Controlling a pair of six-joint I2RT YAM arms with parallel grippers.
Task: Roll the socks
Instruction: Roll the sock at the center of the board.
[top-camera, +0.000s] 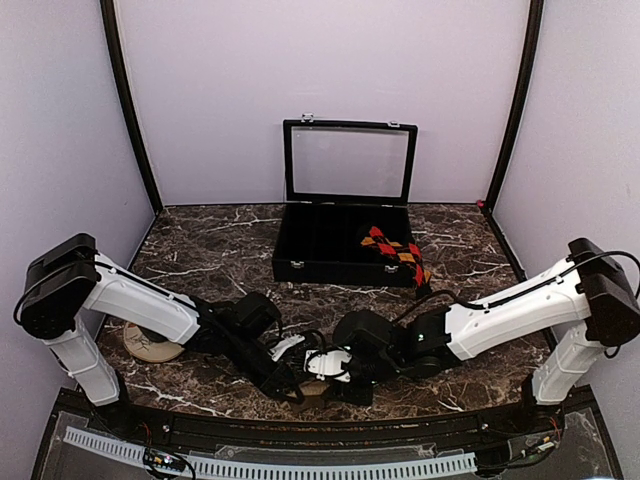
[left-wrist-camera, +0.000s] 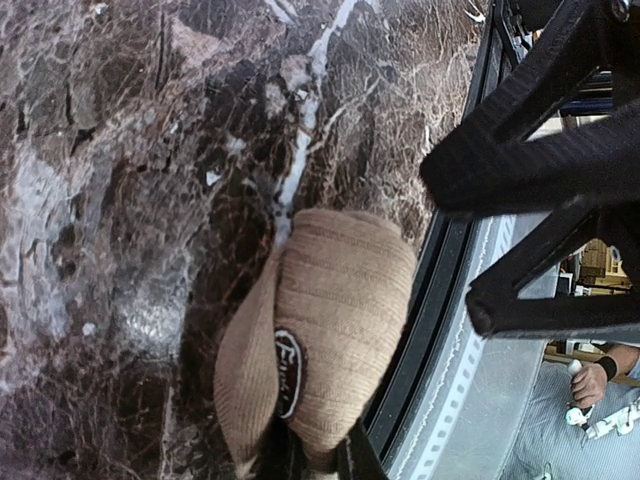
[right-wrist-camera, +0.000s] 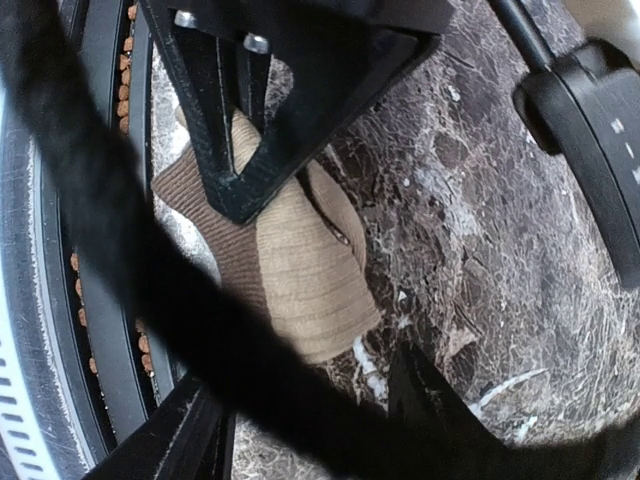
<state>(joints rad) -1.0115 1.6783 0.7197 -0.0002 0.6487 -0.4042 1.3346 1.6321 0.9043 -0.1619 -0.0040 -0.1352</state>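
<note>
Next, my right gripper grabs the tan sock bundle by its loose end, opposite my left gripper, so that my left gripper is free to release the sock bundle.
A tan ribbed sock, rolled into a bundle with a dark logo patch, lies at the marble table's front edge. It also shows in the right wrist view and the top view. My left gripper is shut on the bundle's near end; its fingers show clamped on the sock in the right wrist view. My right gripper is open, its jaws wide apart just short of the bundle and not touching it. Its fingers hang over the table edge in the left wrist view.
A black display case with its glass lid raised stands at the back centre, with a red-orange argyle sock pair in its right end. A tan rounded item lies under my left arm. A black cable crosses the right wrist view.
</note>
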